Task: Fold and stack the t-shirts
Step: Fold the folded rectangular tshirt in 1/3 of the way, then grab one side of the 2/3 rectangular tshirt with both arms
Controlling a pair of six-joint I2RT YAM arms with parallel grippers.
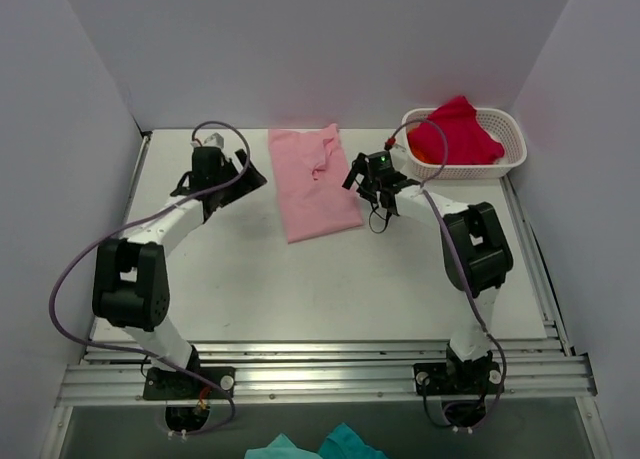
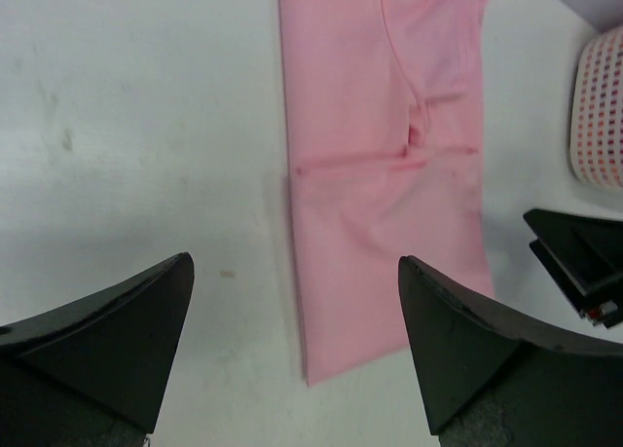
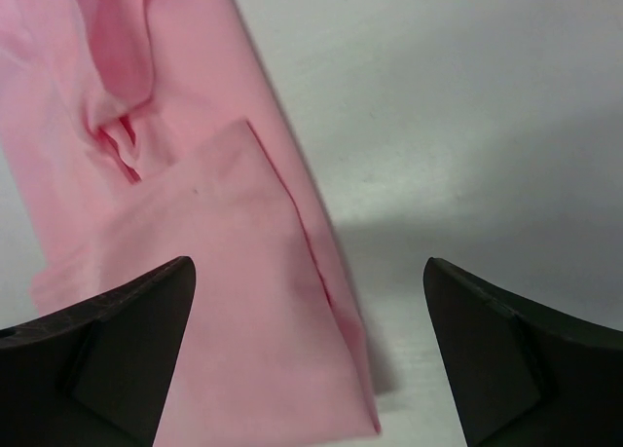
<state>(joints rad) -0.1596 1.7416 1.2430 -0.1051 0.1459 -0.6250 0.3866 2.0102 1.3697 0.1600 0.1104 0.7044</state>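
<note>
The right gripper grabs the pink t-shirt's near corner (image 1: 358,222) (image 3: 361,418) on the basket side next, leaving the t-shirt's other near corner to my left gripper for folding.
The light pink t-shirt (image 1: 312,182) lies flat at the table's middle back, folded into a long strip. The crimson red t-shirt (image 1: 455,131) is bunched in the white lattice basket (image 1: 512,144) at the back right. My left gripper (image 1: 252,175) is open and empty, just left of the pink strip. In the left wrist view, my left gripper (image 2: 294,262) is above the strip's near left corner (image 2: 389,174). My right gripper (image 1: 356,182) is open and empty at the strip's right edge. In the right wrist view, my right gripper (image 3: 310,262) straddles a folded corner of the pink shirt (image 3: 195,233).
The basket's wall also shows at the right edge of the left wrist view (image 2: 599,116), with part of my right gripper (image 2: 574,257) below it. White walls close in the table on three sides. Metal rails (image 1: 320,364) run along the near edge. Teal cloth (image 1: 312,447) lies below the table.
</note>
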